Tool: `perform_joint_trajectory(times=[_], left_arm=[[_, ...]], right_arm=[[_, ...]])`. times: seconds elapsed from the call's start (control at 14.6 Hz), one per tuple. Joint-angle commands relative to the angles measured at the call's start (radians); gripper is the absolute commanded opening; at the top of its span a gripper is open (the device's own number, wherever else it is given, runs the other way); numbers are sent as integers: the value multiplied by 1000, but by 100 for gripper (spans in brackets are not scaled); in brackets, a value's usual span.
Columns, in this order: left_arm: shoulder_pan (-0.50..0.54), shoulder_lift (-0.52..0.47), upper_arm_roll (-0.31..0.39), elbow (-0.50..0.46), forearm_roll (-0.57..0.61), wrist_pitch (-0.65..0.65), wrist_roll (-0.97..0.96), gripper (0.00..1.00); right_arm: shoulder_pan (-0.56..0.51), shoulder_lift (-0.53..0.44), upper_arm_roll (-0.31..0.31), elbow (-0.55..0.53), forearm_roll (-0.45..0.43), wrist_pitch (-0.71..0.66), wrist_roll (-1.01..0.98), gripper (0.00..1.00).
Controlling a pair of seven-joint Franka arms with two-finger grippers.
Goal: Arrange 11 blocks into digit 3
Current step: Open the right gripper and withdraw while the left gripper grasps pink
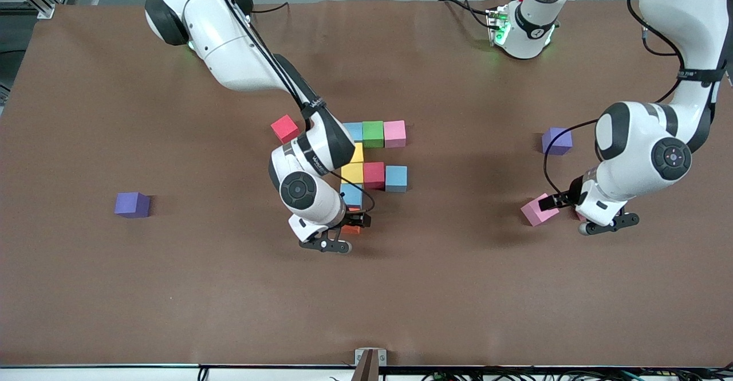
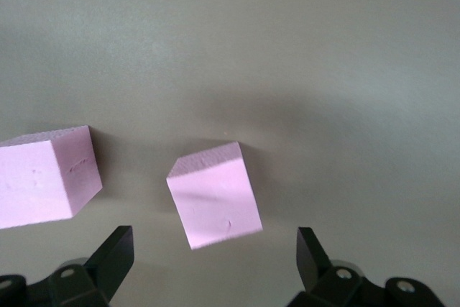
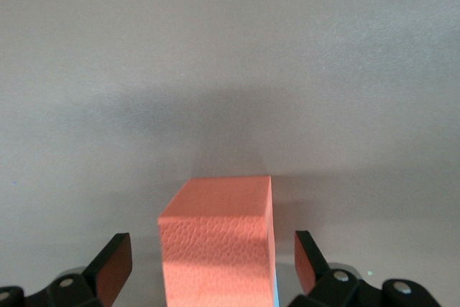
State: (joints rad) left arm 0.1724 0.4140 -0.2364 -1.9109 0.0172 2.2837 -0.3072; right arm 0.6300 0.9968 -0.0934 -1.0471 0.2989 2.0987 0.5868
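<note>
The tilted pink block should go into the digit 3, so my left gripper needs to grab it by its opposite sides next.
Touching blocks lie mid-table: a row of light blue, green and pink, then two yellow, a red and light blue ones. My right gripper stands open around the orange block, with a gap on each side. The orange block sits beside a light blue block. Another red block lies loose by the cluster. My left gripper hangs open over a tilted pink block, with a second pink block beside it.
A purple cube lies toward the left arm's end, farther from the front camera than the pink blocks. Another purple cube sits alone toward the right arm's end. The brown table cover stretches bare toward the front edge.
</note>
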Motion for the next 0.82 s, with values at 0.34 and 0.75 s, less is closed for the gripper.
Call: perform_joint_trajectory(times=[0.34,0.75], left_arm=[[2,100,6,26,21,62,-134,100],[1,143,8,30,27,63,-174,100]], right_arm=[[-90,-174,-14,-5,6,-230,13,100],[-289,-392,-39,-30,-76,-443,-30,100]])
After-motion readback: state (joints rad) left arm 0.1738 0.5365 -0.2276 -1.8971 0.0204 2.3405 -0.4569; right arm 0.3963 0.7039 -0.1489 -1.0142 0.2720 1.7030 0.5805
